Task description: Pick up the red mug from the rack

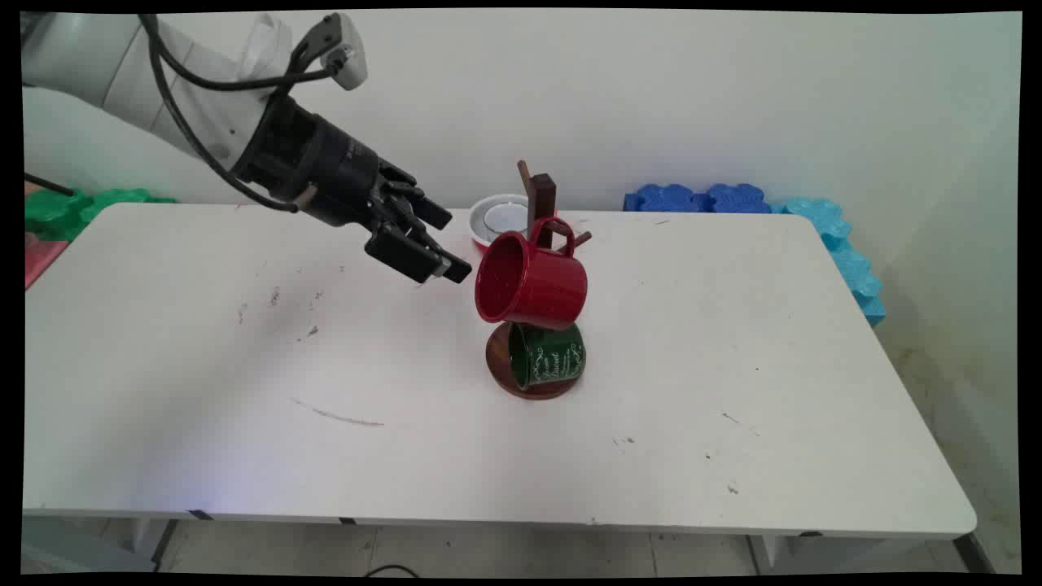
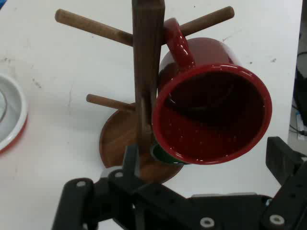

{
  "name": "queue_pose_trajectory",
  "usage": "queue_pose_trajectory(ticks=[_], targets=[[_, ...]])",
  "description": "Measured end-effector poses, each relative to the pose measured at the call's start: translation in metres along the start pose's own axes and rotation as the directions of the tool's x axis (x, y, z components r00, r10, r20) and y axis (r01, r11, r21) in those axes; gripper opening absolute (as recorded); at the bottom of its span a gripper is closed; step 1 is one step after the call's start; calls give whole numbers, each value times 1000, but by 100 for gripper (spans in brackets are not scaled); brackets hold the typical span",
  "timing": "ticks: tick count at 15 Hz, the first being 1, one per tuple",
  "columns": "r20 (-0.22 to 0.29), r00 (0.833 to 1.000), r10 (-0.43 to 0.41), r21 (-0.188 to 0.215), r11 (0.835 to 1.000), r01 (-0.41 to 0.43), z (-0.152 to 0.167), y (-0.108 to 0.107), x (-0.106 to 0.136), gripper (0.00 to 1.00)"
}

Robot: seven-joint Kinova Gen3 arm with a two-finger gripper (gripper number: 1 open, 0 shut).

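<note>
Next, my gripper grabs the red mug by its rim (image 2: 249, 151) and lifts the mug off the mug tree's peg (image 2: 208, 21).
A dark wooden mug tree (image 1: 539, 198) stands on a round base (image 1: 498, 370) near the table's middle. A red mug (image 1: 533, 281) hangs by its handle from an upper peg, its mouth turned toward my gripper. Below it, a green mug (image 1: 547, 356) with white lettering hangs over the base. My gripper (image 1: 452, 244) hovers just left of the red mug, open and holding nothing. In the hand view the red mug (image 2: 211, 110) fills the space ahead between my spread fingers, beside the post (image 2: 146, 72). Only a sliver of the green mug (image 2: 160, 155) shows under it.
A white bowl with a red outside (image 1: 498, 218) sits behind the tree, also visible as the bowl (image 2: 9, 115) in the hand view. Blue foam pieces (image 1: 700, 198) and cyan ones (image 1: 847, 260) line the back right edge. Green foam (image 1: 73, 207) lies at the back left.
</note>
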Motion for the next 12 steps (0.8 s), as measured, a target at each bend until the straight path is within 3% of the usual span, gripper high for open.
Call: queue_pose_trajectory(ticks=[6, 12], targets=[[-27, 995, -92, -12, 996, 92, 8, 14, -6, 100], [-65, 975, -213, -36, 977, 211, 19, 32, -8, 100]])
